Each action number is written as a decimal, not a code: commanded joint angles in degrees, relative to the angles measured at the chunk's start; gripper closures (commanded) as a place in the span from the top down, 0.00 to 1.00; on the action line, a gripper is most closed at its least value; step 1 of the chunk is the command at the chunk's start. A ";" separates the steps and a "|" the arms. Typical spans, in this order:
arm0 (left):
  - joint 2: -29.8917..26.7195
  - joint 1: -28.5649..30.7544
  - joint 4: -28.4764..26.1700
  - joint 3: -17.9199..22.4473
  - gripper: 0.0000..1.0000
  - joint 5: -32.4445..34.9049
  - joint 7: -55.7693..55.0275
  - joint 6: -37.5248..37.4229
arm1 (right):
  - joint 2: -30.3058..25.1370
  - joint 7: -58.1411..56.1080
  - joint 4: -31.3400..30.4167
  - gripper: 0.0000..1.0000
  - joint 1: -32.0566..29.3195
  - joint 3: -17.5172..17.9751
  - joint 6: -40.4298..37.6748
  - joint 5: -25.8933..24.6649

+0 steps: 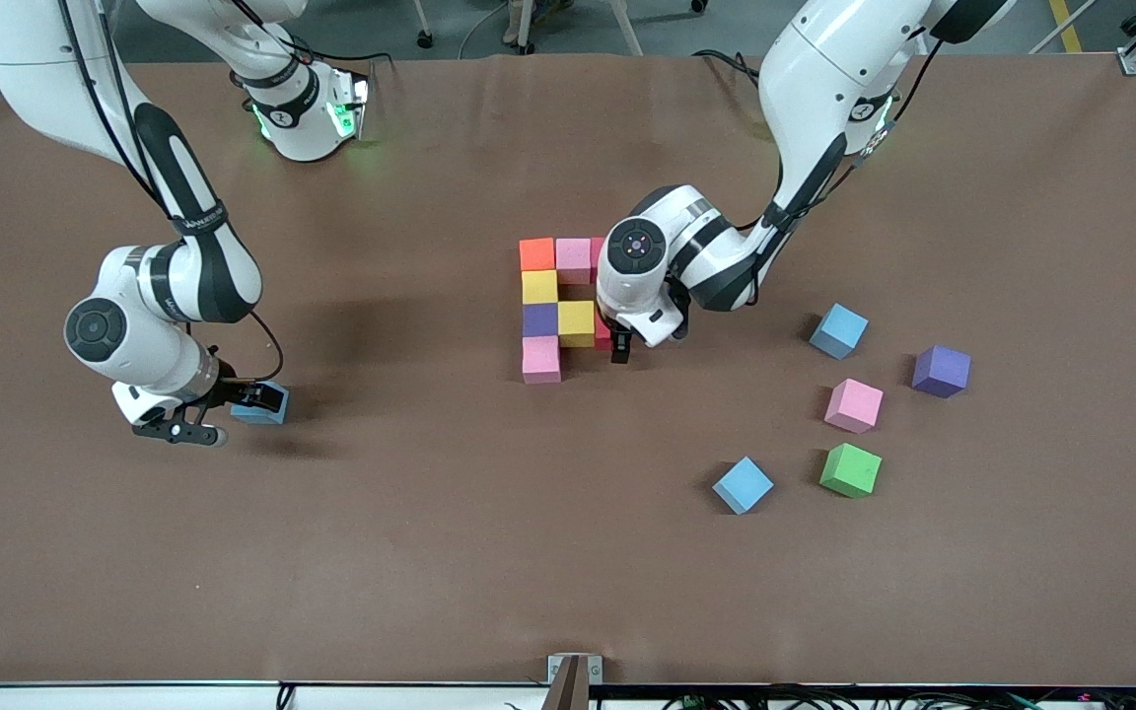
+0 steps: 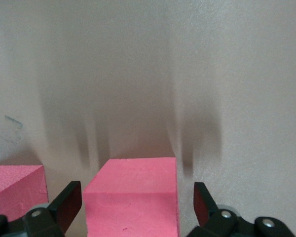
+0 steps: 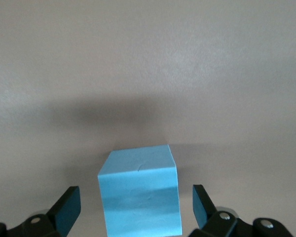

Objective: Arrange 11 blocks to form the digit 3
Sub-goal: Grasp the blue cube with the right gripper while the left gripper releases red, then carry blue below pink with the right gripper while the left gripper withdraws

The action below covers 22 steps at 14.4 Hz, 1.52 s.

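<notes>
My fingers are on both sides of the light blue block (image 1: 254, 416) and would hold it if they closed now, so my right gripper needs to close on it.
The partly built digit 3 lies mid-table: orange (image 1: 536, 253), pink (image 1: 573, 259), yellow (image 1: 539, 287), purple (image 1: 539, 319), yellow (image 1: 576, 322) and pink (image 1: 541, 359) blocks. My left gripper (image 1: 617, 345) is low over a red block (image 1: 602, 337) set against the second yellow one. It is open, with its fingers (image 2: 69, 205) standing apart from the red block (image 2: 133, 197). My right gripper (image 1: 233, 414) is down at a light blue block (image 1: 254, 416) toward the right arm's end. It is open, and the light blue block (image 3: 140, 197) sits between its fingers (image 3: 204, 205) untouched.
Loose cubes lie toward the left arm's end: light blue (image 1: 838, 330), purple (image 1: 941, 371), pink (image 1: 853, 405), green (image 1: 850, 469) and another light blue (image 1: 743, 484). A second pinkish-red cube (image 2: 15, 190) shows beside the left gripper's block.
</notes>
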 commanded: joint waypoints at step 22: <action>-11.54 17.02 21.18 -0.58 1.00 1.29 49.36 -31.92 | -0.96 1.18 8.53 0.00 12.56 0.58 -9.61 1.29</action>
